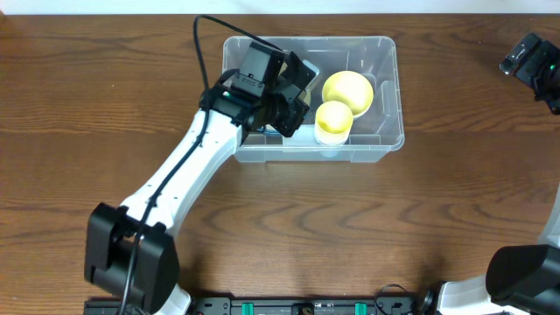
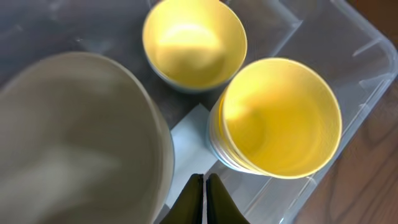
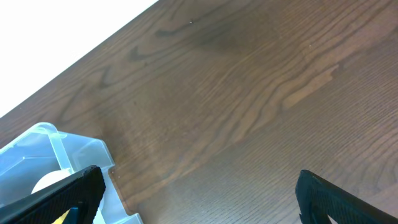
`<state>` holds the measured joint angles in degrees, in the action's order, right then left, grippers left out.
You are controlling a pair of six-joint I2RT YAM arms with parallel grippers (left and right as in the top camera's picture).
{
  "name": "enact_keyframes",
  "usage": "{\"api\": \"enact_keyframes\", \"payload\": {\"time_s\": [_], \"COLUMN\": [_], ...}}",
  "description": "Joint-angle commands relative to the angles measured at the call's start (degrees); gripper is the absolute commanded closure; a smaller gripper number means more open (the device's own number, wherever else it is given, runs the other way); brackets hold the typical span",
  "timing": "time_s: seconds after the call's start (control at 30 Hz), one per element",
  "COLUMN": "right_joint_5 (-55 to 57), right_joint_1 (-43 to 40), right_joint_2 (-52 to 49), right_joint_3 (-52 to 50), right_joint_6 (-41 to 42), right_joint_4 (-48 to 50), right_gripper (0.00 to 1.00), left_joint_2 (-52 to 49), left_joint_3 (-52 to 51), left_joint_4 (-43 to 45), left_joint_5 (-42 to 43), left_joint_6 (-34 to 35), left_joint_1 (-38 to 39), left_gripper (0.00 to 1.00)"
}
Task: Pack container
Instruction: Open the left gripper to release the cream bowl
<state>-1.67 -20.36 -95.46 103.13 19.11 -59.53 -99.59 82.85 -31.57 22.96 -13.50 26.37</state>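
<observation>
My left gripper will leave the pale grey bowl in the container if I lift it now, because its fingers are beside the rim of the pale grey bowl (image 1: 304, 96) (image 2: 74, 137).
The clear plastic container (image 1: 385, 87) stands at the middle back of the table. Inside it are a yellow bowl (image 1: 347, 90) and a yellow cup (image 1: 333, 118), seen close in the left wrist view as the bowl (image 2: 194, 43) and the cup (image 2: 280, 115). A large cream bowl (image 2: 74, 137) fills the left of that view, inside the container. My left gripper (image 2: 204, 186) hovers over the container's left half, shut with nothing between its fingers, above a whitish label (image 2: 189, 140). My right gripper (image 3: 199, 199) is open over bare table at the far right.
The brown wooden table (image 1: 420, 219) surrounds the container. A corner of the container (image 3: 56, 149) shows at the lower left of the right wrist view. The right arm's gripper (image 1: 532, 63) sits near the table's back right edge.
</observation>
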Motion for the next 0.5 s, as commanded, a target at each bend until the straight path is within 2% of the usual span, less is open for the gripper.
{"api": "enact_keyframes", "payload": {"time_s": [0.0, 0.47], "right_joint_5": [0.2, 0.2], "right_joint_1": [-0.2, -0.2], "right_joint_2": [0.0, 0.0], "right_joint_3": [0.6, 0.6], "right_joint_6": [0.8, 0.8], "right_joint_4": [-0.1, -0.1], "right_gripper": [0.01, 0.01], "left_joint_2": [-0.4, -6.0], "left_joint_3": [-0.1, -0.1], "left_joint_4": [-0.3, 0.2], "left_joint_5": [-3.6, -8.7], "left_joint_6": [-0.2, -1.4], "left_joint_1": [-0.3, -0.6], "left_gripper": [0.94, 0.94]}}
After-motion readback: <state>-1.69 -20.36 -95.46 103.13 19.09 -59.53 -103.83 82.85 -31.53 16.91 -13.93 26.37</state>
